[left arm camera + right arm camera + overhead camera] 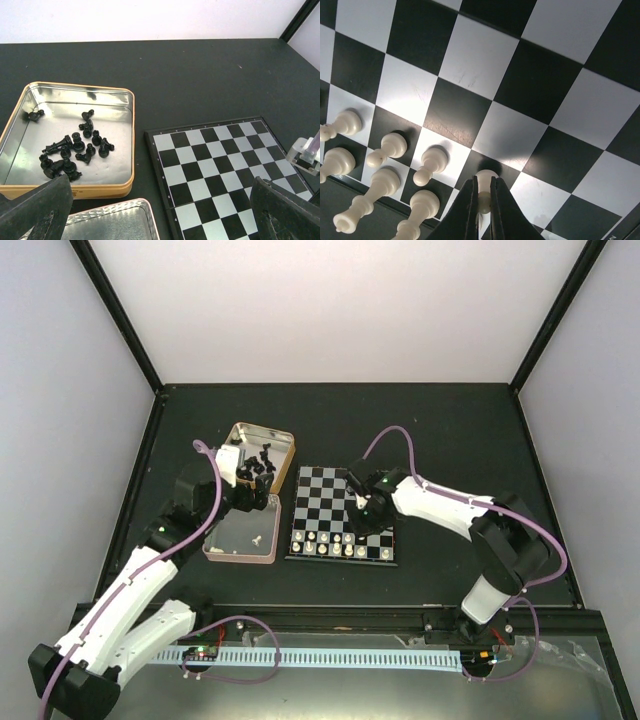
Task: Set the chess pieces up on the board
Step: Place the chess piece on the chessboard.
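Observation:
The white pawn is upright, its base in its black square and free of the neighbouring pieces, so my right gripper should release the pawn.
The board lies mid-table, with several cream-white chess pieces standing in its two near rows. My right gripper is shut on a white pawn whose base is on or just above a black square, next to other white pieces. Several black pieces lie loose in a gold-rimmed tin left of the board. My left gripper hangs open over the gap between the tins and the board, holding nothing. Its fingers frame the left wrist view.
A second shallow silver tin sits near the first, with a few white pieces lying in it. Its embossed corner shows below the gold tin. Black frame posts and white walls enclose the dark table.

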{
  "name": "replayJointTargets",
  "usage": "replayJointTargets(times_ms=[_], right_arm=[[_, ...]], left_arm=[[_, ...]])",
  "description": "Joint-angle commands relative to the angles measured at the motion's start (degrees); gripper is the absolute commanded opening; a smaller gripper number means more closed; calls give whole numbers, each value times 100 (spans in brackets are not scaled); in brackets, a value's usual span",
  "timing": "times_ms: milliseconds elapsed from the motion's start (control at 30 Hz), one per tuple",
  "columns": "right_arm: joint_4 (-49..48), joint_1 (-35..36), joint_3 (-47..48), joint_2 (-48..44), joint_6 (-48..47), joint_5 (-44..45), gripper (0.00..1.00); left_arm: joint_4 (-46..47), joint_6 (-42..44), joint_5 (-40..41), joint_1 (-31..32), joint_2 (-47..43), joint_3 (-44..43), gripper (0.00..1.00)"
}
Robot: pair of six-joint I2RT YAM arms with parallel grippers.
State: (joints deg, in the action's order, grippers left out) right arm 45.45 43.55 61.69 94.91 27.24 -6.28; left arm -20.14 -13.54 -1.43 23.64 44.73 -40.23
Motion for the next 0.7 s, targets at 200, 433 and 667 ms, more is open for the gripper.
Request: replayJointTargets(times_ms=[200,433,667], right_arm=[[-14,52,-57,174,-76,-59,11],[10,57,136,-138,62,52,36],[-234,46,249,-578,287,629,41]], left_arm=[[-7,-14,47,-61,77,-63,99],[-530,-613,163,-87,352,-199,99],[-1758,-1612,-21,-194,1321,-260,77]])
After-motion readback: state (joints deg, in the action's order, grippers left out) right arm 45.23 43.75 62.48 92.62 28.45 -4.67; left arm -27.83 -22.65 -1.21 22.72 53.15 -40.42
